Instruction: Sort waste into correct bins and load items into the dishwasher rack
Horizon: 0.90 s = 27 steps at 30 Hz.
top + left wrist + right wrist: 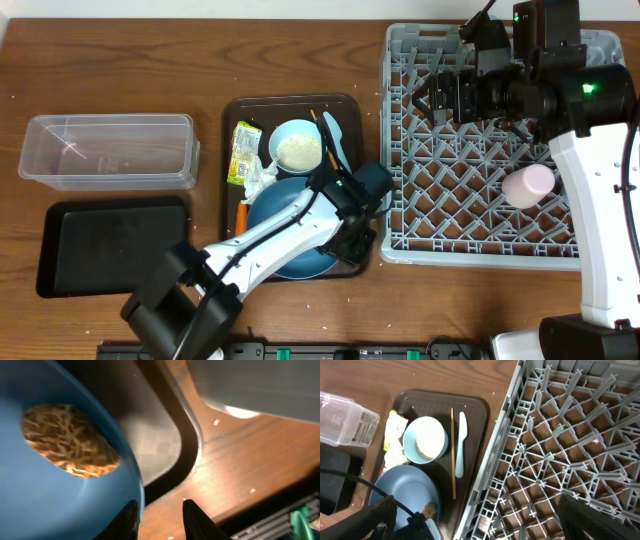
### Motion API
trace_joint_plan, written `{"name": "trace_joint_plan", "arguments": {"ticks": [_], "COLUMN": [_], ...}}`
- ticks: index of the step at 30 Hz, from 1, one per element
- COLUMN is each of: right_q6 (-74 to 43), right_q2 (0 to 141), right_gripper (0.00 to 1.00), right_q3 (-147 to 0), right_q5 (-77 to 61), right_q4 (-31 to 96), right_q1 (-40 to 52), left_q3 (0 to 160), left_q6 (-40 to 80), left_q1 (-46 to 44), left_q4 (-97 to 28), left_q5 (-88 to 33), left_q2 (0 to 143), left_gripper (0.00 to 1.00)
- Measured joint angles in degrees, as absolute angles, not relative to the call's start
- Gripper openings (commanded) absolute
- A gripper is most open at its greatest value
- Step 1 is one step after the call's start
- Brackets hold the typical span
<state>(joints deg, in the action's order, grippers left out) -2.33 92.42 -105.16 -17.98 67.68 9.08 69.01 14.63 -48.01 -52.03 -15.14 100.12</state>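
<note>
I should next grab the dark blue plate's rack-side rim with my left gripper. The opposite rim then stays free to tip off the brown lump and go into the rack [400,200].
The dark blue plate [285,240] lies at the near end of the brown serving tray [352,110], with a brown mushroom with a cracked cap [67,440] on it. My left gripper [159,505] sits at the plate's right rim. Its fingers stand apart, one over the plate and one over the table, and pinch nothing. The bowl [297,148], light blue utensil [333,135], chopsticks [453,455], wrapper [243,152], tissue [262,180] and carrot [241,215] are also on the tray. My right gripper [435,95] hangs open and empty over the grey dishwasher rack [400,200], where a pink cup [527,185] lies.
The clear plastic box [105,150] stands at the far left, with the shallow black tray [110,245] in front of it. The rack's left wall rises right beside the serving tray, and my left arm stretches over the table's front edge.
</note>
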Motion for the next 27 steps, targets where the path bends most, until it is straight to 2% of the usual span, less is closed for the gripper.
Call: {"name": "trace_joint_plan", "arguments": {"ticks": [4,12,18,23,27], "right_q6": [-2.3,-2.3,-2.3,-2.3,-2.3], "right_q2": [92.4,92.4,92.4,92.4,92.4], "right_gripper": [0.95,0.96,0.95,0.96,0.96], "right_q3": [-105.2,-105.2,-105.2,-105.2,-105.2], "right_q5": [-18.0,-18.0,-18.0,-18.0,-18.0], "right_q4": [67.7,67.7,67.7,67.7,67.7], "right_q1": [9.1,9.1,9.1,9.1,9.1], "left_q3": [69.0,69.0,69.0,69.0,69.0], "left_q6": [14.5,14.6,14.8,14.7,14.7], "left_q1": [-48.0,-47.7,-45.5,-42.2,-38.7], "left_q4": [-50.4,-48.4,-47.9,-47.3,-46.8], "left_q5": [-13.9,-12.9,-12.7,-10.3,-9.4], "left_q2": [101.4,104.1,104.6,104.6,104.6], "left_gripper": [0.34,0.33,0.11,0.08,0.1]}}
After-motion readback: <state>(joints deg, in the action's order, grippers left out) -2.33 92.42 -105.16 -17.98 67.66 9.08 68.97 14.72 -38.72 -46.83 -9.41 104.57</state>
